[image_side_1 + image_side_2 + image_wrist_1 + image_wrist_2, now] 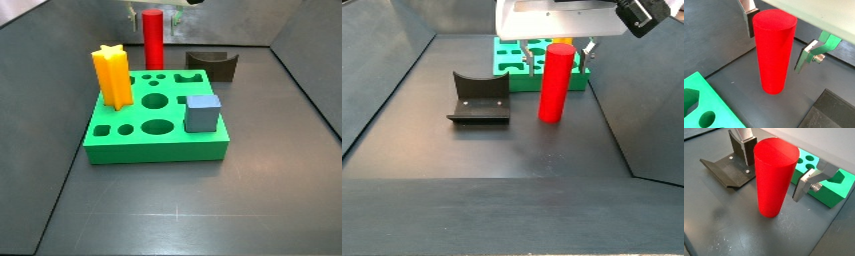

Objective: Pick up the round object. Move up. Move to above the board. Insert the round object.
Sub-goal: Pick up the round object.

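I should next grab the red cylinder by its upper part point(154, 20), so that I can insert it into the green board point(134, 140).
The round object point(773, 52) is a tall plain red cylinder standing upright on the dark floor; it shows in both wrist views point(773, 178) and both side views point(154, 38) point(555, 82). My gripper point(777, 37) is open and straddles its upper part, with one silver finger point(749, 20) close beside it and the other finger point(807, 55) a gap away. The gripper also shows in a wrist view point(774, 168). The green board point(134, 140) with shaped holes point(509, 62) lies just beside the cylinder point(841, 185).
A yellow star peg point(112, 75) and a grey-blue cube point(202, 112) stand in the board. The dark fixture point(478, 98) point(211, 64) stands on the floor beside the cylinder point(727, 170). Sloping walls enclose the floor.
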Available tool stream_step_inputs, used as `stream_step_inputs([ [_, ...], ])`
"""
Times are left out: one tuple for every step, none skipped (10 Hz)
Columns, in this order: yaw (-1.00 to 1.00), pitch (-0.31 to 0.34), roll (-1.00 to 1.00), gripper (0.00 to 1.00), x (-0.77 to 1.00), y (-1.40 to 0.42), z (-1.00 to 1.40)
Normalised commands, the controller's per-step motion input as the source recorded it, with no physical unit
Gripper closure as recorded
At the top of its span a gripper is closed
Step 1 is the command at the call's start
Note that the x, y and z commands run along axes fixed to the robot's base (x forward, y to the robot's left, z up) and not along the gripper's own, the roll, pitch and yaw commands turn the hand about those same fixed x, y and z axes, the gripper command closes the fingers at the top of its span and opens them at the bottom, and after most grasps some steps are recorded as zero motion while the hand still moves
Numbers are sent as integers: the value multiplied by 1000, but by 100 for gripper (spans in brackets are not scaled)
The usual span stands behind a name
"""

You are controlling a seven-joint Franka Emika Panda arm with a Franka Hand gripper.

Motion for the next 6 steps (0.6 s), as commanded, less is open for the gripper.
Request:
stream_step_inputs([
  [0,0,0,100,0,0,0],
  [0,0,0,100,0,0,0],
  [0,0,0,100,0,0,0],
  [0,0,0,100,0,0,0],
  [0,0,0,100,0,0,0],
  [0,0,0,100,0,0,0],
])
